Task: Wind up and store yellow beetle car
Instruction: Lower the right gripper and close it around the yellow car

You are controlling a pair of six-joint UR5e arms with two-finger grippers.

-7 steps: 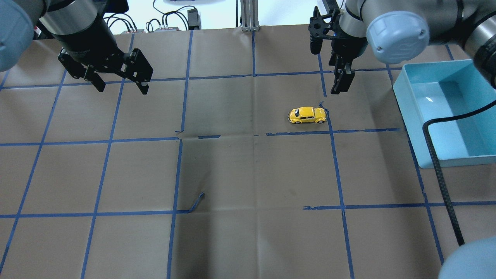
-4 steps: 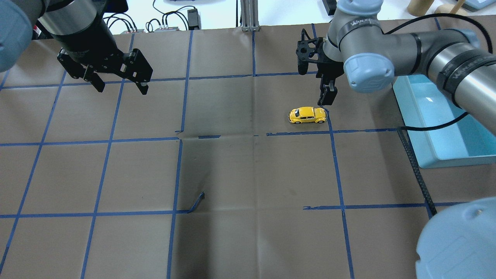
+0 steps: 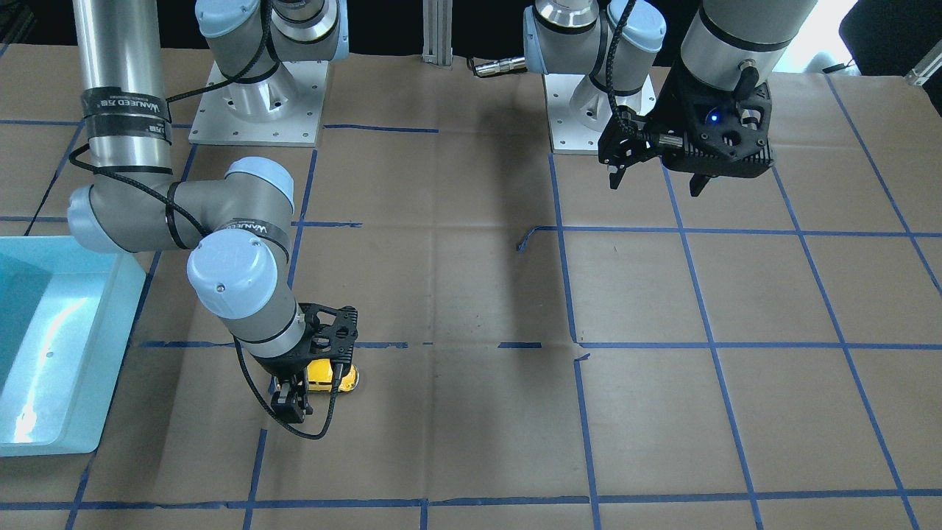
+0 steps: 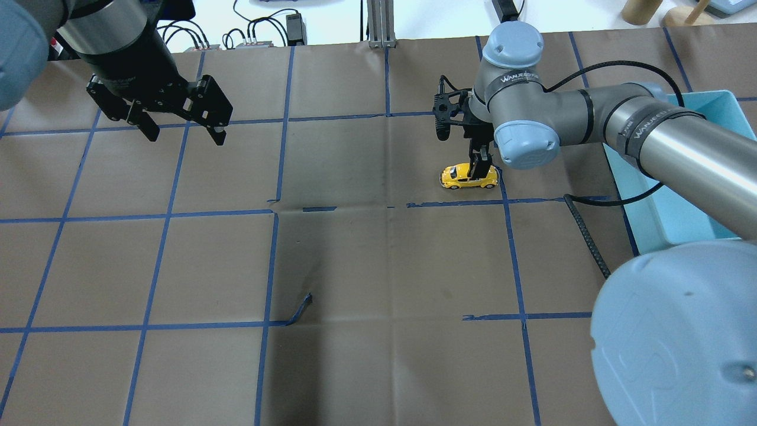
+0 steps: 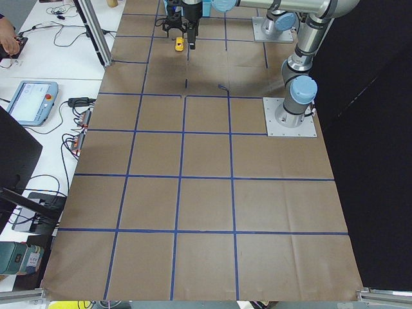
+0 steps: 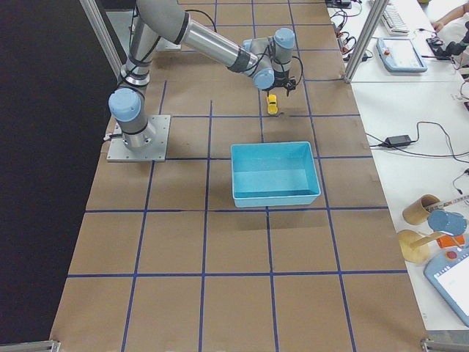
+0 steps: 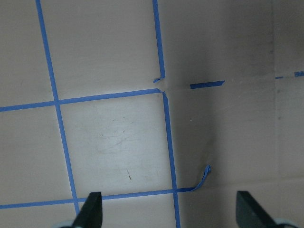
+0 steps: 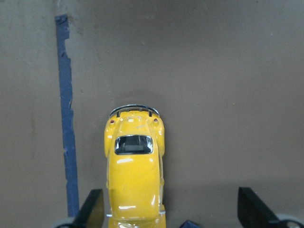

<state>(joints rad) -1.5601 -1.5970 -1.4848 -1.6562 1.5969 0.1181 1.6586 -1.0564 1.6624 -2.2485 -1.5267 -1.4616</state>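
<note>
My right gripper is going to hold the yellow beetle car by its long door sides next, so the car can be stored in the light blue bin [image 3: 62, 353].
The yellow beetle car [image 4: 469, 176] stands on its wheels on the brown paper right of centre, beside a blue tape line. My right gripper [image 8: 170, 214] hangs low over it, open. In the right wrist view the yellow beetle car [image 8: 135, 171] lies lengthwise between the two fingers, much closer to the left finger [image 8: 91, 210], and nothing clamps it. My left gripper [image 4: 187, 136] hovers open over the far left of the table with nothing in it; the left wrist view shows only paper and tape below.
A light blue bin [image 4: 704, 94] stands at the right edge, just past the right arm's forearm. The right arm's black cable [image 4: 585, 236] trails over the paper. A peeled strip of blue tape [image 4: 300, 309] curls up near the middle.
The right arm swung left and came down from beside the bin, so its gripper now sits over the car. The car and the left arm have not moved.
</note>
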